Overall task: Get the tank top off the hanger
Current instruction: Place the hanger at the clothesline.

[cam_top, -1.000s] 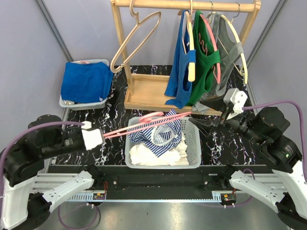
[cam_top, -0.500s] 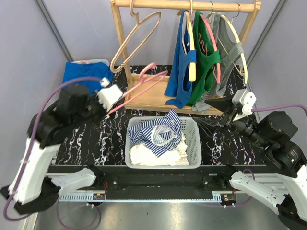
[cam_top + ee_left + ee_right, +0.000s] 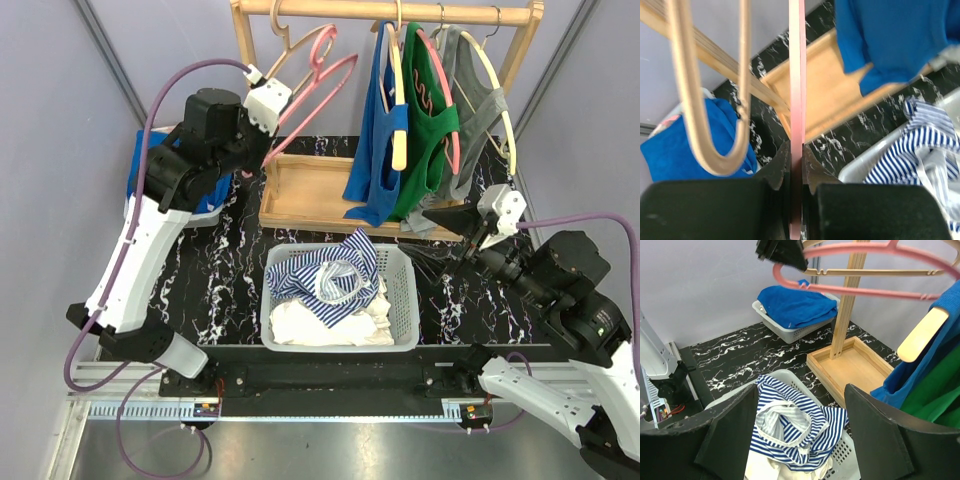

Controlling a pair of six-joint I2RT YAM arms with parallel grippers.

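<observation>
The pink hanger (image 3: pixel 322 72) would fall toward the tray base if my left gripper opened now, its hook short of the rod; I should move it about 8 cm outward first, then let go.
The blue-and-white striped tank top (image 3: pixel 335 272) lies crumpled on white cloth in the grey basket (image 3: pixel 405 300), off any hanger; it also shows in both wrist views (image 3: pixel 805 437) (image 3: pixel 922 150). My left gripper (image 3: pixel 280 108) is raised high at the rack's left end. It is shut on the bare pink hanger (image 3: pixel 322 72), whose bar runs straight up between its jaws (image 3: pixel 796 75). The pink hanger's hook points up just below the rod. My right gripper (image 3: pixel 442 240) hovers open and empty by the basket's right rim, its fingers (image 3: pixel 735 430) framing the tank top.
The wooden rack (image 3: pixel 385 12) carries a bare wooden hanger (image 3: pixel 285 50) beside the pink one, and blue (image 3: pixel 378 150), green (image 3: pixel 430 130) and grey garments on hangers at the right. Its tray base (image 3: pixel 310 190) stands behind the basket. A bin of blue cloth (image 3: pixel 150 170) sits far left.
My left arm swung the pink hanger from low over the basket up and back to the rack's left end. The right gripper stayed nearly still and open.
</observation>
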